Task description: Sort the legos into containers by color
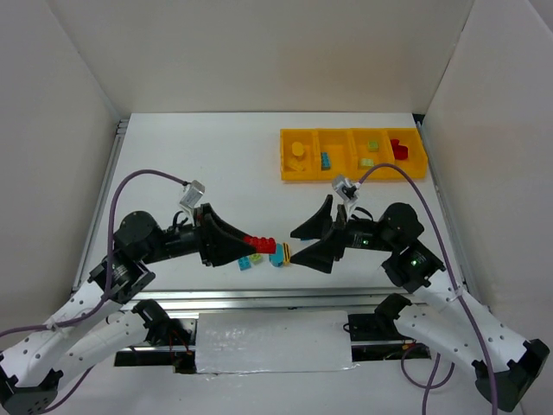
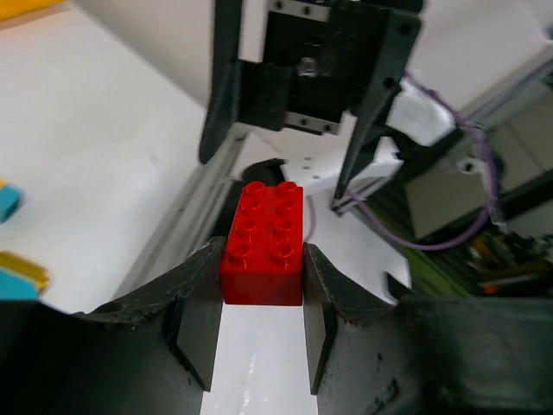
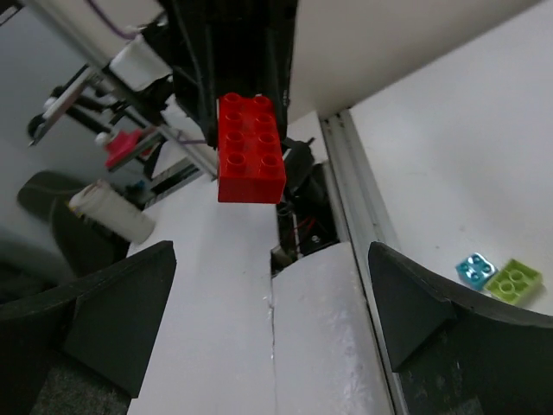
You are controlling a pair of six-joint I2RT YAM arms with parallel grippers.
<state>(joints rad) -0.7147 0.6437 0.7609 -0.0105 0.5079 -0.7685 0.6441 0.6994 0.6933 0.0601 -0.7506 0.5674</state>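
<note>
I should move my right gripper closer to the red lego first, then close it. My right gripper is short of the red lego, whose loose end (image 1: 269,246) (image 3: 251,171) lies beyond its fingers, so it would miss if it closed now.
My left gripper (image 1: 251,244) (image 2: 262,259) is shut on a red lego (image 1: 258,242) (image 2: 262,246) (image 3: 251,147), holding it by its sides above the table near the front edge. My right gripper (image 1: 295,245) (image 3: 270,259) faces it from the right, open wide, its fingers apart from the brick. Under and between the grippers lie loose legos: a green one (image 1: 257,257) (image 3: 512,279), a blue one (image 1: 276,259) (image 3: 475,269), another blue one (image 1: 245,264) and a yellow striped one (image 1: 286,253). The yellow containers (image 1: 346,175) stand at the back right.
The four compartments hold, from left to right, a yellow lego (image 1: 298,150), a blue one (image 1: 326,160), green ones (image 1: 373,145) and red ones (image 1: 399,149). White walls close in the table on three sides. A metal rail (image 1: 259,298) runs along the near edge.
</note>
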